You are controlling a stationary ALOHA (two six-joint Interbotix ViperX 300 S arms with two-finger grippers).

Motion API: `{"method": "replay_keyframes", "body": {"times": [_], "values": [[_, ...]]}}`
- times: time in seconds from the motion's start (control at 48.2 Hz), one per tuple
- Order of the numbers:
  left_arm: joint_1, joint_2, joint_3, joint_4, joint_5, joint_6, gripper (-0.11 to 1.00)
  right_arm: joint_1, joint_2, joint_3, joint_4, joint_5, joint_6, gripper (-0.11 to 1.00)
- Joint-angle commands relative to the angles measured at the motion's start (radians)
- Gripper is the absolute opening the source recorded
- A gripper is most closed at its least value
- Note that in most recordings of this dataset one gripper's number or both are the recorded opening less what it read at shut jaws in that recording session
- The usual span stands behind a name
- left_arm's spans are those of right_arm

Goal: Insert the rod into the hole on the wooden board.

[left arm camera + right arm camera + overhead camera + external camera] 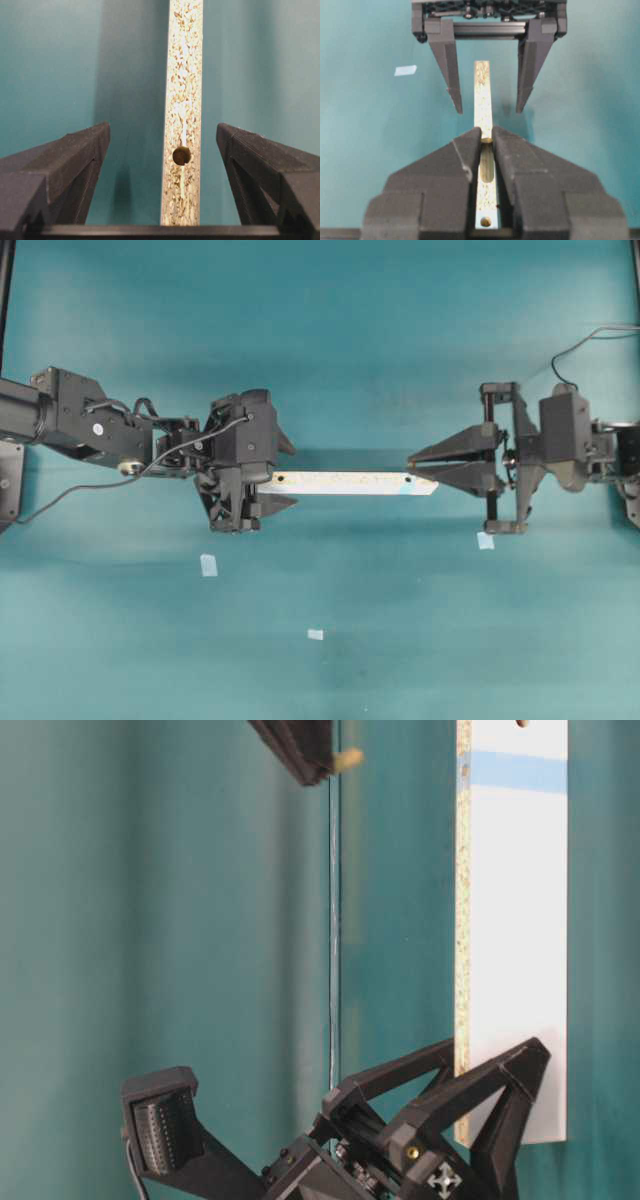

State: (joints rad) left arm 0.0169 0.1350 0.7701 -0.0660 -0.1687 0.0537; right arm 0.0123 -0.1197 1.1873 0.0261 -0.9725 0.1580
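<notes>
Next, my left gripper grabs the board by the end with the unmarked hole (281, 481) to keep it steady for the rod's (412, 464) insertion.
The wooden board (345, 483) lies lengthwise between the two arms, its narrow speckled face up. My left gripper (293, 476) is open and straddles the board's left end. In the left wrist view both fingers (75, 165) stand well apart from the board (182, 90), whose unmarked hole (181, 155) sits between them. My right gripper (486, 137) is shut on the rod (486, 160), held upright just above the board's right end. The hole (485, 221) with the light-blue mark lies just below the right gripper's fingertips, under the rod's tip. From table level the rod (348, 760) pokes out of the fingertips.
Three pale-blue tape squares lie on the teal table: one (208, 564) below the left arm, one (315, 634) near the front middle, one (485, 540) under the right gripper. A cable (580, 345) loops behind the right arm.
</notes>
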Motion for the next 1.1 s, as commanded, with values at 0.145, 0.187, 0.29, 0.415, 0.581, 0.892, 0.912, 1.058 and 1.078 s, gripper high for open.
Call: {"method": "replay_keyframes", "body": {"times": [0.145,0.187,0.29,0.415,0.581,0.892,0.912,1.058,1.078], "values": [[0.005,-0.015,-0.009,0.002,-0.008,-0.002,0.92,0.006,0.041,-0.009,0.020,-0.058,0.000,0.10],[0.005,-0.015,-0.009,0.002,-0.008,-0.002,0.92,0.006,0.041,-0.006,0.021,-0.058,0.000,0.10],[0.005,-0.015,-0.008,0.002,-0.008,-0.002,0.92,0.009,0.041,-0.005,0.021,-0.058,0.000,0.10],[0.005,-0.015,-0.006,0.002,-0.008,0.002,0.92,0.009,0.041,-0.005,0.021,-0.058,0.000,0.10],[0.005,-0.014,-0.002,0.003,-0.008,0.003,0.91,0.008,0.040,-0.003,0.029,-0.057,0.000,0.10],[-0.005,-0.015,0.005,0.005,-0.008,0.025,0.75,0.008,0.041,-0.005,0.038,-0.052,0.000,0.10],[-0.006,-0.015,0.005,0.005,-0.008,0.026,0.75,0.008,0.041,-0.005,0.038,-0.052,0.000,0.10],[-0.012,-0.014,0.003,0.005,-0.008,0.034,0.74,0.008,0.041,-0.005,0.041,-0.032,0.000,0.10],[-0.012,-0.015,0.003,0.005,-0.008,0.034,0.74,0.008,0.041,-0.005,0.041,-0.032,0.000,0.10]]}}
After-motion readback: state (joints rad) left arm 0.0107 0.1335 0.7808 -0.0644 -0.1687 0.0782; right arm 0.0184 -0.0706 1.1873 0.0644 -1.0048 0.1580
